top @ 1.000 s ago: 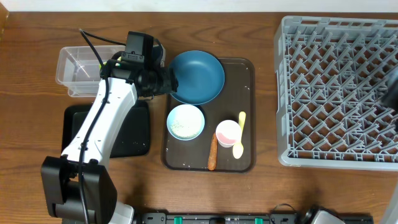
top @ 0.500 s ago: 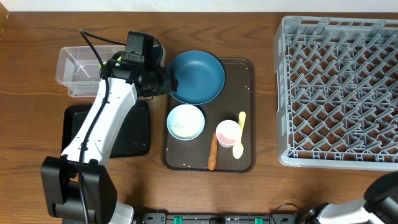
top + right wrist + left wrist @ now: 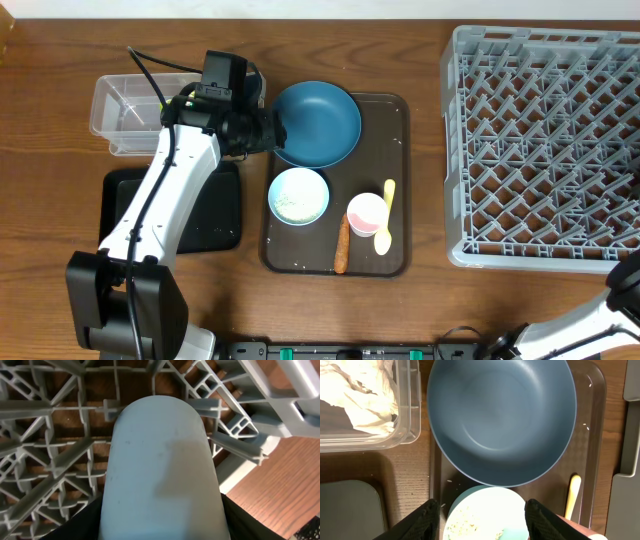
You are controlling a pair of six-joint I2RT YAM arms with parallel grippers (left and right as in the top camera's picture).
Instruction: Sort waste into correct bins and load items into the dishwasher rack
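The pink cup should be grabbed next by its rim [image 3: 367, 196] [image 3: 587, 531], with my left gripper pinching the cup's side. The cup's base end stays free to hand over to my right gripper.
The dark blue plate [image 3: 318, 122] lies at the back of the brown serving tray [image 3: 400, 110]. In front of it are the light blue bowl [image 3: 298, 196] holding rice grains [image 3: 470, 529], the pink cup [image 3: 366, 212], the pale yellow spoon [image 3: 385, 225] and the carrot stick [image 3: 342, 246]. My left gripper [image 3: 485, 521] is open and empty, hovering between the plate [image 3: 500, 420] and the bowl [image 3: 487, 510]. My right gripper [image 3: 160, 527] is shut on the light blue cup [image 3: 160, 460], above a corner of the grey dishwasher rack [image 3: 50, 460]. Crumpled tissue [image 3: 360, 395] lies in the clear tub [image 3: 405, 435]. A bit of the yellow wrapper is in view there too, beside my left arm.
The rack [image 3: 545, 150] fills the right of the table. The clear tub [image 3: 115, 110] stands at the back left, with the black tray [image 3: 215, 215] in front of it, partly under my left arm. Loose rice grains dot the serving tray [image 3: 590, 390].
My right arm has left the rack's right edge in the overhead view and now shows only at the bottom right corner. My left arm has not moved.
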